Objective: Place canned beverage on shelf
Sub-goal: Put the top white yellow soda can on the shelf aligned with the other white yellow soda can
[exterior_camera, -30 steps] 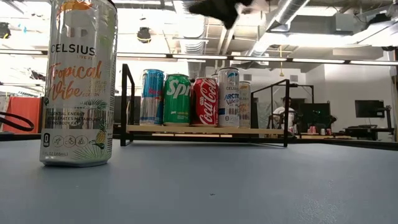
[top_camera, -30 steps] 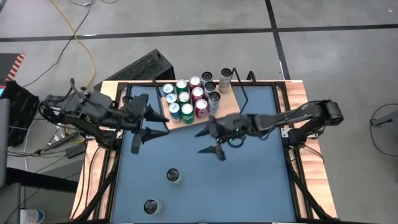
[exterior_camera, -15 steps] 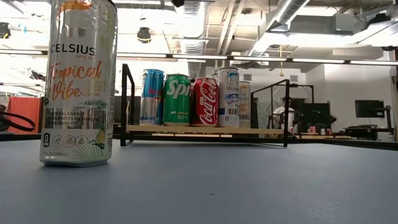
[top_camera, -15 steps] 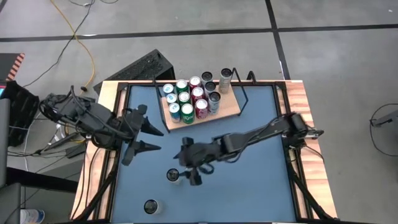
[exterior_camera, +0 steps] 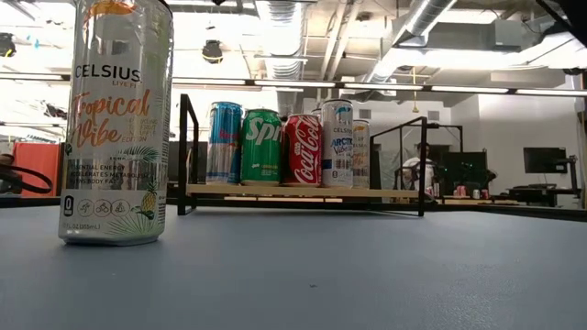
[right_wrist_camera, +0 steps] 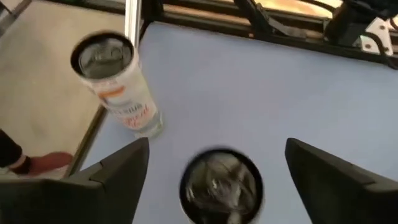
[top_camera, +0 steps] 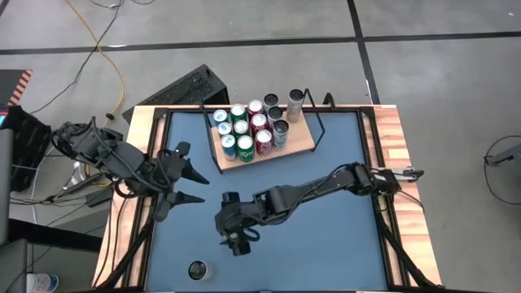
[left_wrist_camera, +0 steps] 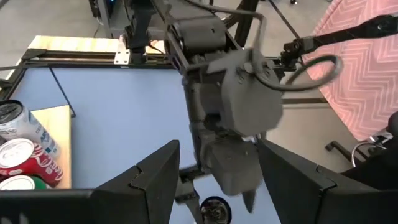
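Observation:
The silver can needs to go on the shelf, so my right gripper should grab it by its top rim [right_wrist_camera: 221,185] next.
A silver can [right_wrist_camera: 221,183] stands upright on the blue tabletop, left of centre; its top also shows in the left wrist view [left_wrist_camera: 214,210]. My right gripper [top_camera: 234,236] hangs open above it, one finger on either side, and hides it from the high camera. A second can, a white Celsius [top_camera: 197,270], stands near the table's near edge and fills the left of the low view [exterior_camera: 115,119]. The shelf [top_camera: 299,140], a light-wood board in a black wire frame, holds several cans at the far side. My left gripper [top_camera: 203,189] is open and empty at the table's left.
The shelf's cans [exterior_camera: 284,147] crowd its left part, and its right part [top_camera: 301,134] is bare wood. The black wire frame [top_camera: 321,122] rises at the shelf's ends. Wooden strips and black rails [top_camera: 383,155] border the tabletop.
My right gripper has swept from beside the shelf toward the table's left and near edges and now stands over the silver can, still open. My left gripper has drawn back a little toward the table's left edge. The cans have not moved.

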### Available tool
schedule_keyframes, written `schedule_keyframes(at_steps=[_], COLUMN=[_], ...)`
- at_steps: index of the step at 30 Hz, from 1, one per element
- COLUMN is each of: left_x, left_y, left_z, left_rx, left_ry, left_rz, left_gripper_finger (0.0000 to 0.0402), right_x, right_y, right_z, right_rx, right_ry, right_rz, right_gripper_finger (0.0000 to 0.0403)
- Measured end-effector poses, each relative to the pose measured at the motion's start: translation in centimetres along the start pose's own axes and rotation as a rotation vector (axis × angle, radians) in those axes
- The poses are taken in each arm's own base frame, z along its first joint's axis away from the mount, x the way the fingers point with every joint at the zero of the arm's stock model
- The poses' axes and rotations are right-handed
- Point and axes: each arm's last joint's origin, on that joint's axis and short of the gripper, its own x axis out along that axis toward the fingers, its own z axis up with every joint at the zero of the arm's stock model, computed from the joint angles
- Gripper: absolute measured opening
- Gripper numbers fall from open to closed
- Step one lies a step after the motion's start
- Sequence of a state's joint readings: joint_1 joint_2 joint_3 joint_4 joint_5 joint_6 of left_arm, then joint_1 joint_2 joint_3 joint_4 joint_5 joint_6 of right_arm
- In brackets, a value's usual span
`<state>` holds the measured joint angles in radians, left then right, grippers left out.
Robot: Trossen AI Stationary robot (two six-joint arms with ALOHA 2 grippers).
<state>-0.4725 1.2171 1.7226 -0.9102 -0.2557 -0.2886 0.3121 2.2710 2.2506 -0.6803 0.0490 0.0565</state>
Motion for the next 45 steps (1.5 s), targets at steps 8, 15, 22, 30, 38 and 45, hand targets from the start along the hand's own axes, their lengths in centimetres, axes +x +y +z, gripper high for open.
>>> schedule_keyframes(at_steps=[8, 15, 22, 30, 38, 45], left_x=[0.0, 0.0, 0.0, 0.0, 0.0, 0.0], left_y=[0.0, 0.0, 0.1, 0.1, 0.1, 0.1], left_z=[-0.1, -0.1, -0.2, -0.2, -0.2, -0.2], left_rx=[0.002, 0.005, 0.034, 0.048, 0.047, 0.046], left_ry=[0.006, 0.010, 0.023, 0.018, 0.017, 0.016], left_rz=[0.003, 0.004, 0.010, 0.021, 0.023, 0.024], left_gripper_finger=[0.0206, 0.0206, 0.0206, 0.0206, 0.0206, 0.0206], right_x=[1.0, 1.0, 2.4, 3.1, 3.2, 3.1], right_y=[0.2, 0.1, 0.4, -0.3, -0.5, -0.4], right_z=[0.0, -0.5, -1.2, -1.6, -2.1, -2.5], right_rx=[0.038, 0.036, 0.032, 0.045, 0.064, 0.103], right_ry=[0.031, 0.088, 0.101, 0.121, 0.161, 0.201], right_rz=[-0.001, -0.006, -0.006, -0.030, -0.072, -0.057], right_gripper_finger=[0.0388, 0.0385, 0.0384, 0.0384, 0.0358, 0.0280])
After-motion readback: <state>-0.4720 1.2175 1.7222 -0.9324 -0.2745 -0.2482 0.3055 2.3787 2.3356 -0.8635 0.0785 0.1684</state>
